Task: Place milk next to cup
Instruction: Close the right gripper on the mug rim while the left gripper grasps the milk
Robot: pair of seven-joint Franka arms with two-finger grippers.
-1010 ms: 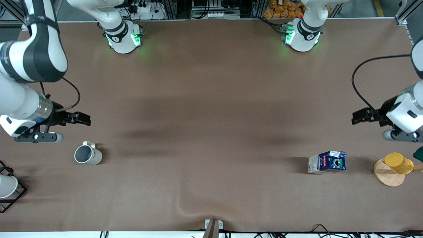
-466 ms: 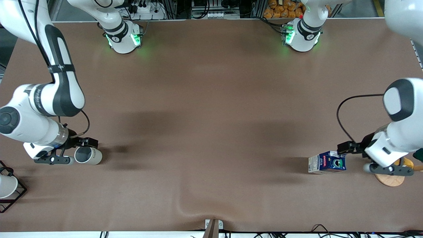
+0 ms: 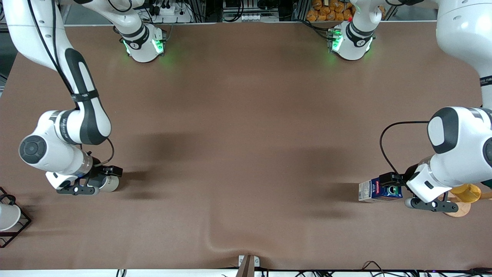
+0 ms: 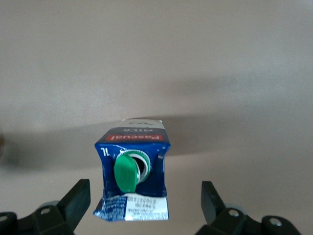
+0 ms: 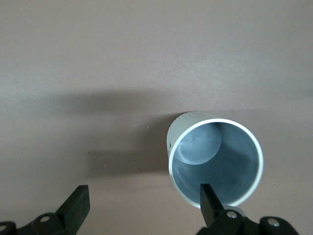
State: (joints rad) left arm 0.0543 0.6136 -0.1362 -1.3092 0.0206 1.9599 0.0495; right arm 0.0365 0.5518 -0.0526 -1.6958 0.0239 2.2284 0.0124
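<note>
My left gripper's fingers stop short of the milk carton's green cap, so it is too early to close on the carton. My left gripper should move down about 4 cm next.
The milk [image 3: 374,191] is a blue-and-white carton with a green cap, standing toward the left arm's end of the table. My left gripper [image 3: 390,184] is open and low over it. In the left wrist view the carton [image 4: 132,171] sits between the two fingers of the left gripper [image 4: 144,203], and neither finger touches it. The cup [image 3: 111,185], a cream-white mug with a grey interior, stands toward the right arm's end. My right gripper [image 3: 104,177] is open just above it. In the right wrist view the right gripper [image 5: 144,203] has one finger [image 5: 211,200] over the rim of the mug [image 5: 215,161].
A yellow cup [image 3: 468,191] on a round wooden disc [image 3: 459,211] stands beside the milk, partly under the left arm. A white cup in a black wire frame [image 3: 7,217] sits at the table's edge near the mug. The brown cloth has a wrinkle [image 3: 215,242] near the front edge.
Both arms have swung in and come down. The left gripper has moved over the milk and the right gripper over the mug. Milk and mug have not moved.
</note>
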